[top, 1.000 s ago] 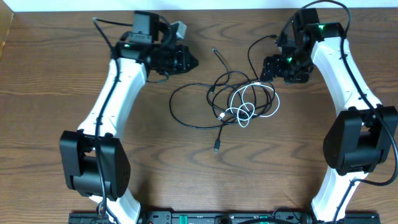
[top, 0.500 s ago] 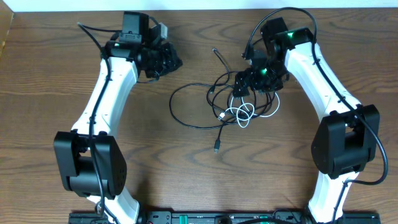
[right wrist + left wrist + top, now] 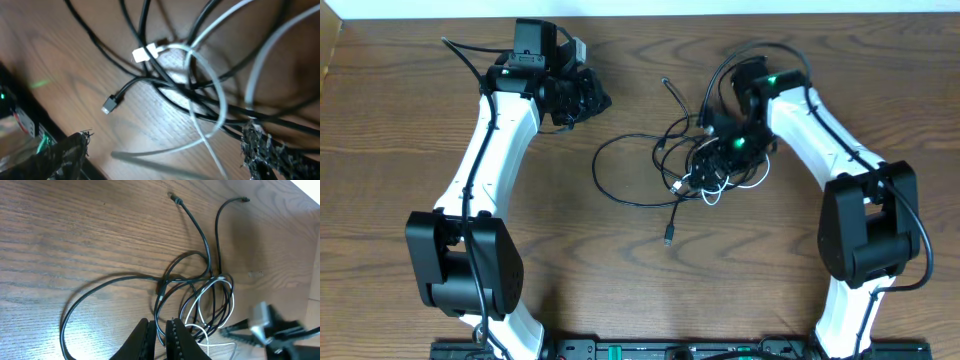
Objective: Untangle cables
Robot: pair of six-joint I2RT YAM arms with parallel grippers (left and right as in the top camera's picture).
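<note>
Next, the right gripper takes hold of the white cable by its loop (image 3: 721, 191) (image 3: 181, 147), leaving out the black cables, to pull the white cable from the tangle.
A tangle of thin black cables (image 3: 640, 160) and one shorter white cable (image 3: 712, 182) lies at the table's middle. It also shows in the left wrist view (image 3: 190, 287), with the white loops (image 3: 220, 297). My right gripper (image 3: 722, 160) is open and low over the tangle's right part. In the right wrist view its fingers straddle the white cable (image 3: 210, 100) and black strands (image 3: 165, 92). My left gripper (image 3: 602, 100) hangs above the table to the tangle's upper left, fingers nearly together and empty (image 3: 159, 340).
A black plug end (image 3: 668, 238) lies below the tangle, another (image 3: 666, 83) points to the back. A wide black loop (image 3: 610, 175) spreads to the left. The table's far edge meets a white wall.
My right gripper has moved left and down from the tangle's right edge onto its coils. My left arm shifted a little left at first, then stayed still.
</note>
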